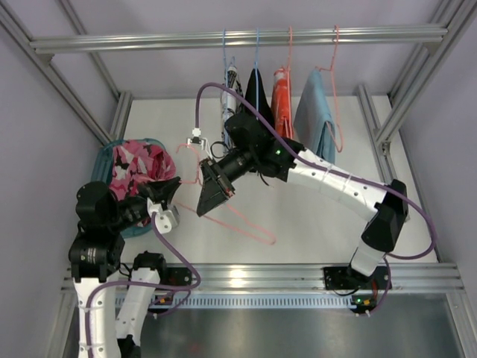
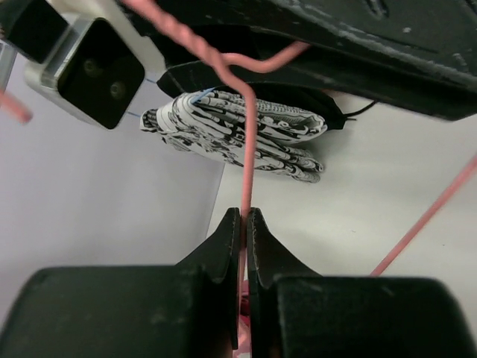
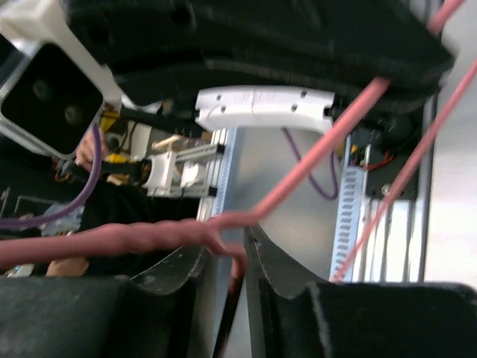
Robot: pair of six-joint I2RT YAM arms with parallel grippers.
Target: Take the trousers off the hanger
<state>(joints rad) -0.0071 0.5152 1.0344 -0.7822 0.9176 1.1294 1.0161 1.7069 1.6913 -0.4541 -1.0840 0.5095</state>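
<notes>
The hook of the empty pink hanger needs to stay free to hang on the bar, so my right gripper should next grab the hanger by its far end, away from the hook (image 1: 270, 239).
An empty pink hanger (image 1: 246, 227) hangs in the air over the table between both grippers. My left gripper (image 1: 176, 183) (image 2: 244, 216) is shut on one thin wire of the hanger (image 2: 246, 171). My right gripper (image 1: 204, 207) (image 3: 227, 250) has its jaws slightly parted, and the twisted neck of the hanger (image 3: 141, 237) runs loosely between them. The pink printed trousers (image 1: 138, 164) lie in the teal basket (image 1: 104, 160) at the left. The white trousers with black print (image 1: 229, 93) (image 2: 238, 134) hang on a blue hanger from the rail.
On the top rail (image 1: 238, 37) also hang a black garment (image 1: 257, 89), an orange one (image 1: 283, 104) and a teal one (image 1: 317, 115). Aluminium frame posts (image 1: 373, 112) stand along both sides of the table.
</notes>
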